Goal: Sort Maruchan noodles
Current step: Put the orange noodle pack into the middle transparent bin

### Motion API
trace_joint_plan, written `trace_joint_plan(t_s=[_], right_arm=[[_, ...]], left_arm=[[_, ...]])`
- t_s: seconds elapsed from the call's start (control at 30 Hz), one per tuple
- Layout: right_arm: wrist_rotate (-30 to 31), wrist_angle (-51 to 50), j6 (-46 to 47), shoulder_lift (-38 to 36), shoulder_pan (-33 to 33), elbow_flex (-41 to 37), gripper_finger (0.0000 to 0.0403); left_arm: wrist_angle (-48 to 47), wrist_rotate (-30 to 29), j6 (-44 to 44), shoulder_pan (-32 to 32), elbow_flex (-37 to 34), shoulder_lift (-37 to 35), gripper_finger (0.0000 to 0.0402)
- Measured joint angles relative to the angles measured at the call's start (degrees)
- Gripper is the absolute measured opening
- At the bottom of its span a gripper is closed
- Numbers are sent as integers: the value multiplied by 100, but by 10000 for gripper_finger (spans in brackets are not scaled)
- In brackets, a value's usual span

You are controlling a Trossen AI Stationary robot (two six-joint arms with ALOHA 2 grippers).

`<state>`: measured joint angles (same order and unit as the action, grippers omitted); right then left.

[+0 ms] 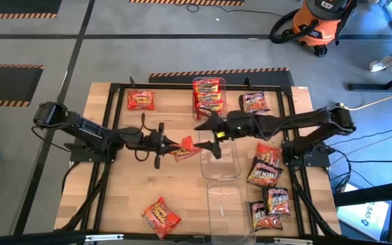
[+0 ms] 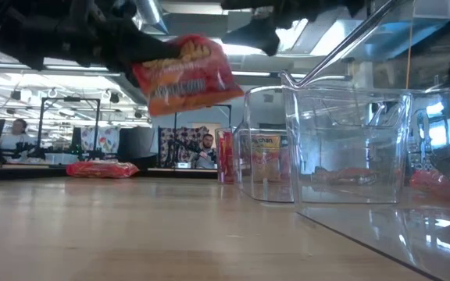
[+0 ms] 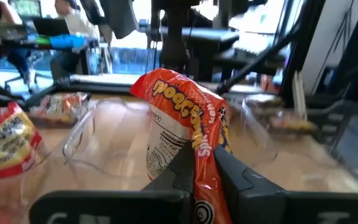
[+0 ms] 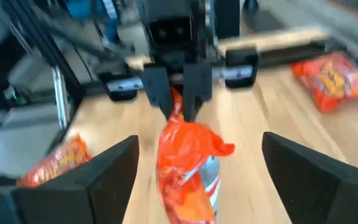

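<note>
Next, my right gripper grabs the orange Maruchan packet by its free crumpled end to sort the packet into its bin.
An orange-red Maruchan noodles packet (image 1: 185,148) hangs above the middle of the table, with my left gripper (image 1: 170,145) shut on it. My right gripper (image 1: 213,134) is open just to the packet's right. In the right wrist view its two fingers stand wide on either side of the packet (image 4: 188,165) without touching it. Other packets lie flat on the table at the far left (image 1: 140,100), far right (image 1: 255,102), near left (image 1: 160,216) and in a cluster at the right (image 1: 267,171). Several more fill the far clear bin (image 1: 208,94). My left gripper pinches the packet's crimped end (image 3: 202,186) between its two fingers (image 4: 157,93). The fingers come level from the table's left. The packet is lifted clear of the table and sticks out past the fingertips toward my right gripper, crumpled and bulging at its free end (image 2: 184,74).
Two more clear bins stand in a row toward the near edge, one in the middle (image 1: 220,160) and one near the front (image 1: 226,204). A black frame (image 1: 114,88) borders the wooden table. Bare wood lies at the left and near left.
</note>
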<state>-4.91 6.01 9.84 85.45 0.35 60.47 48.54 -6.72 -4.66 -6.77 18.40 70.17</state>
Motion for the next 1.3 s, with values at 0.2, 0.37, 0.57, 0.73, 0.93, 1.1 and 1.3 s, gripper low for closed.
trace_joint_plan(t_s=[0.2,0.37,0.57,0.73,0.93,1.1,1.3], right_arm=[[-33,-1971,-149,694,1,1555,308],[-79,-3313,-284,1465,0,2730,305],[-369,-4529,-278,2108,1,3562,305],[-434,-4825,-281,2362,1,3648,304],[-525,-4697,-380,2446,1,3652,270],[-561,-4730,-432,2456,1,3650,179],[-671,-4740,-609,2456,3,3644,81]], left_arm=[[-1041,-130,260,-74,615,115,18],[-2019,-151,292,-76,1127,109,18],[-2438,-244,180,-74,1426,106,23],[-2415,-241,183,-76,1442,103,19],[-2410,-259,213,-74,1442,105,26],[-2392,-284,224,-74,1442,107,24],[-2385,-223,218,-74,1442,107,64]])
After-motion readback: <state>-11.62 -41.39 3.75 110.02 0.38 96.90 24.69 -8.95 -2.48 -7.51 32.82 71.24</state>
